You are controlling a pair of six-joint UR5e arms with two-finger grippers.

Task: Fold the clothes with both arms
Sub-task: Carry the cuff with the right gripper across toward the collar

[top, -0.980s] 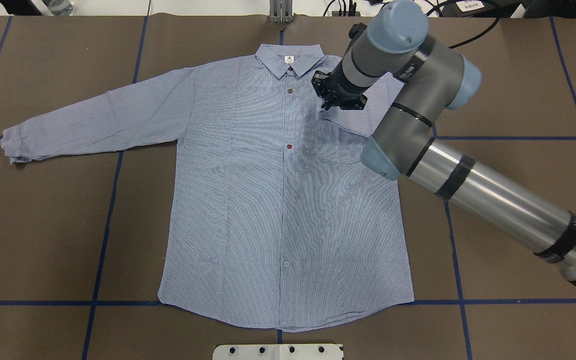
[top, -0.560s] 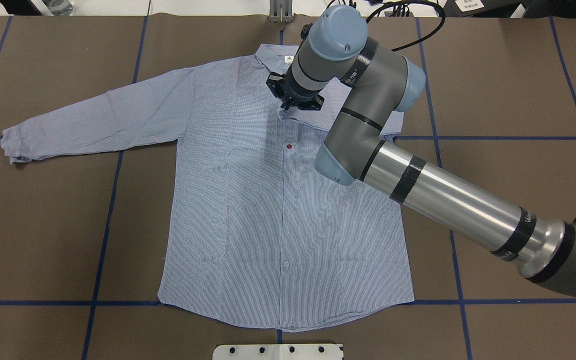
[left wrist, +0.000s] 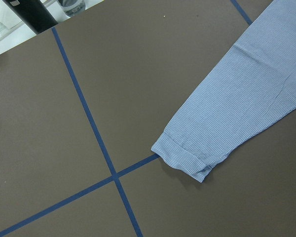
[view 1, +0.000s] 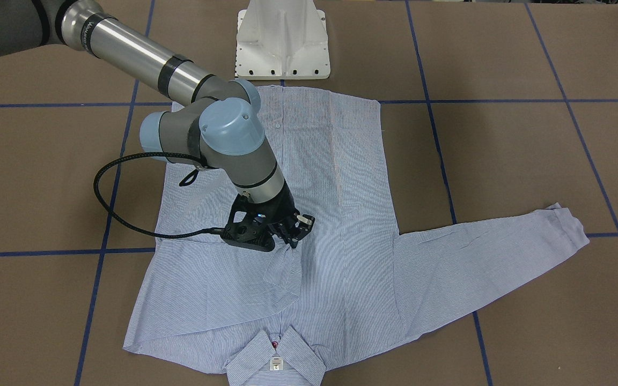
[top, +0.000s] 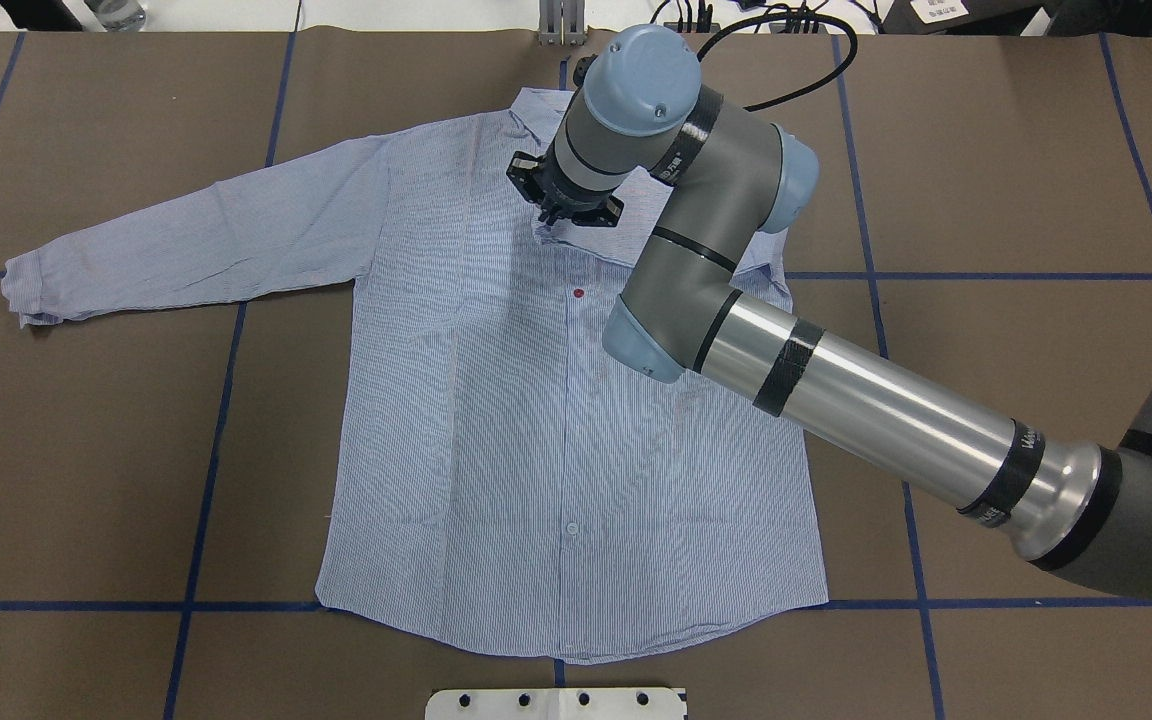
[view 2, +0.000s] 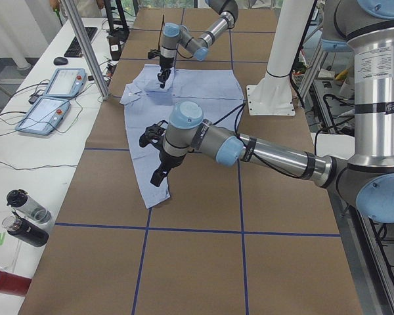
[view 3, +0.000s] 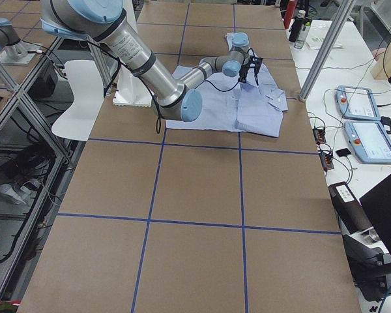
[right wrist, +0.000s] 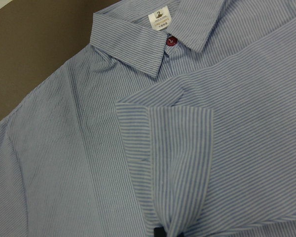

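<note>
The pinched cuff covers the button line on the chest below the collar. The sleeve would stay there, so my right gripper is ready to open.
The light-blue striped shirt (top: 536, 430) lies flat, front up, collar (view 1: 276, 356) at the far side from the robot. My right gripper (top: 553, 218) is shut on the cuff of the shirt's right sleeve (view 1: 207, 295) and holds it over the chest just below the collar; it also shows in the front-facing view (view 1: 293, 242). The right wrist view shows the held cuff (right wrist: 167, 163) below the collar label (right wrist: 159, 20). The other sleeve (top: 186, 240) lies stretched out, its cuff (left wrist: 187, 160) flat. My left gripper (view 2: 159, 176) hovers near that cuff; I cannot tell whether it is open or shut.
The white pedestal base (view 1: 282, 37) stands at the robot's side of the table. Blue tape lines (top: 206, 470) cross the brown surface. Bottles (view 2: 23, 216), two pendants (view 2: 52, 98) and an aluminium post (view 2: 85, 49) are on the side bench beyond the collar.
My right gripper has moved left across the shirt with the sleeve cuff, from beside the collar's right point to the button line. The sleeve now folds over the chest.
</note>
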